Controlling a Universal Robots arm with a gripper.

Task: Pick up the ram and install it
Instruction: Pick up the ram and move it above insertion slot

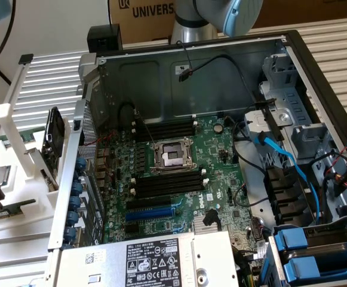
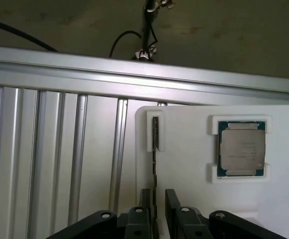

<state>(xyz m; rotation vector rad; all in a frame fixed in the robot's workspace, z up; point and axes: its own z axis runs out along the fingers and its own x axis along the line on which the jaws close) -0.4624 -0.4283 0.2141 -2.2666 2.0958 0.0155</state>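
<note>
The ends of the ram are in the white holder's narrow slots, so my gripper should next grab the middle of its upper long edge to install it.
In the wrist view the ram stands edge-on in a narrow slot of the white holder, showing as a thin dark strip. My gripper is open, with one black finger on each side of the ram's near end and a small gap still visible. The exterior view's left has a green stick low on the white holder, which looks like the same ram. The black memory slots lie on the motherboard inside the open case.
A square silver processor chip sits in its own pocket beside the ram. Ribbed aluminium table borders the holder. The case wall separates the holder from the motherboard; loose blue and black cables lie at the exterior view's right.
</note>
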